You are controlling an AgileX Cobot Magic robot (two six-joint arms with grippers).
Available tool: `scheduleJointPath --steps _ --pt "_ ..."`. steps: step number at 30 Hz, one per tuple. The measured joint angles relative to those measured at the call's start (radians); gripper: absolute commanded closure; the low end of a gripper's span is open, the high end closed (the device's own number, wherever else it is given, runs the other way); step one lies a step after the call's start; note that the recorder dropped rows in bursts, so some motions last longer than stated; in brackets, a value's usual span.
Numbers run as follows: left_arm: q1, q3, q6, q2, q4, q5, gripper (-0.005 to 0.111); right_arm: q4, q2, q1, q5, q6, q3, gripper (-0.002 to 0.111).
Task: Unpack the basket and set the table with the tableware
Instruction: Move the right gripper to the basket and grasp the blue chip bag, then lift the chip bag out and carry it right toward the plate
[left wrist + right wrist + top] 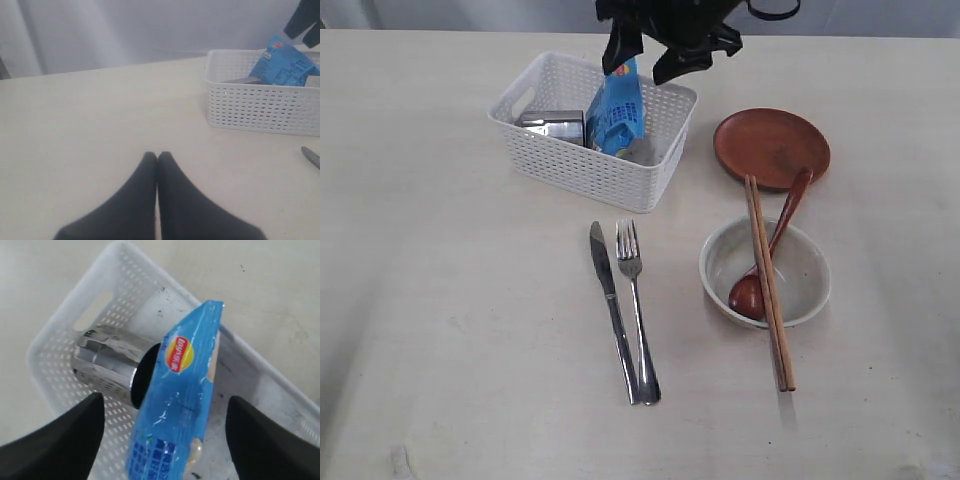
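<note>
My right gripper takes hold of the blue snack packet by its middle beside the logo [620, 97] next to unpack the white basket [582, 172].
The white basket [582, 172] stands at the back of the table [450, 300]. In it a steel cup [555, 126] lies on its side beside an upright blue snack packet [616, 112]. My right gripper [655, 58] hangs open just above the basket. In the right wrist view the right gripper [165, 402] has a finger on each side of the packet [180, 390] without touching it, and the cup [107, 365] lies next to it. My left gripper [157, 156] is shut and empty over bare table, left of the basket [260, 107].
Knife [612, 310] and fork [637, 310] lie side by side in front of the basket. To the right a cream bowl [812, 300] holds a wooden spoon [772, 250], with chopsticks [768, 290] across it. The brown plate [770, 145] sits behind the bowl.
</note>
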Motion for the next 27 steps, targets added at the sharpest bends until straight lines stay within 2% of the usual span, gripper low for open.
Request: scheduleJointPath --steps 9,10,13,18,24,27 --pt "0.0 0.0 0.0 0.0 0.0 0.0 0.107 -0.039 0.102 0.036 0.011 0.042 -0.026 0.044" --pt "0.0 0.0 0.0 0.0 0.0 0.0 0.107 -0.039 0.106 0.043 0.006 0.042 -0.028 0.049" --pt "0.0 0.0 0.0 0.0 0.0 0.0 0.107 -0.039 0.108 0.043 0.004 0.042 -0.027 0.079" --pt "0.0 0.0 0.0 0.0 0.0 0.0 0.107 -0.039 0.108 0.043 0.006 0.042 -0.027 0.109" --pt "0.0 0.0 0.0 0.0 0.0 0.0 0.107 -0.04 0.108 0.043 0.049 0.039 -0.055 0.109" --pt "0.0 0.0 0.0 0.0 0.0 0.0 0.107 -0.048 0.108 0.043 0.121 0.034 -0.136 0.109"
